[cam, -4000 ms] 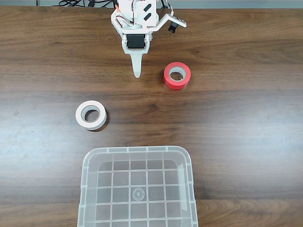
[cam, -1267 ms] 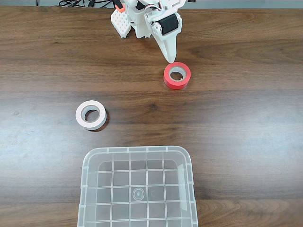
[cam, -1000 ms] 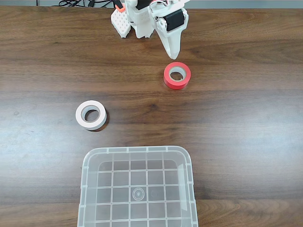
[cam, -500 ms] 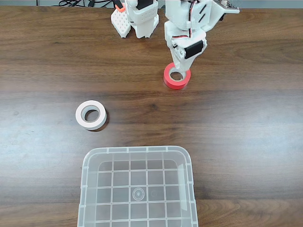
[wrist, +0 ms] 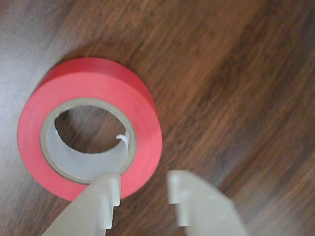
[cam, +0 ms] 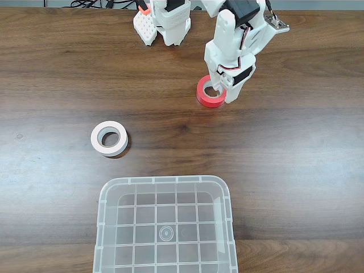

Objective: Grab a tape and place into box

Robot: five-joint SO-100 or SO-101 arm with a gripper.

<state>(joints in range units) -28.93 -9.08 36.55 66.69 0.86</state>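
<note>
My gripper grabs the red tape's ring side [cam: 203,97] next, to place it into the box.
The red tape [cam: 203,97] lies flat on the wooden table at the upper right of the fixed view. My gripper [cam: 223,94] has come down on its right side. In the wrist view the tape [wrist: 88,88] shows its grey core, and my gripper [wrist: 143,199] is open. The left fingertip [wrist: 109,196] hangs over the ring's near edge and the right fingertip [wrist: 179,199] is outside the ring, over bare wood. Nothing is gripped. The clear box [cam: 102,199] stands empty at the bottom centre.
A white tape roll [cam: 109,138] lies left of centre, apart from the box. The arm's white base [cam: 162,23] and some cables sit at the table's far edge. Bare wood separates the red tape from the box.
The arm has swung right from the table's far edge and reached down over the red tape. Over the last half second the gripper has shifted slightly right and lower. The tape has not moved.
</note>
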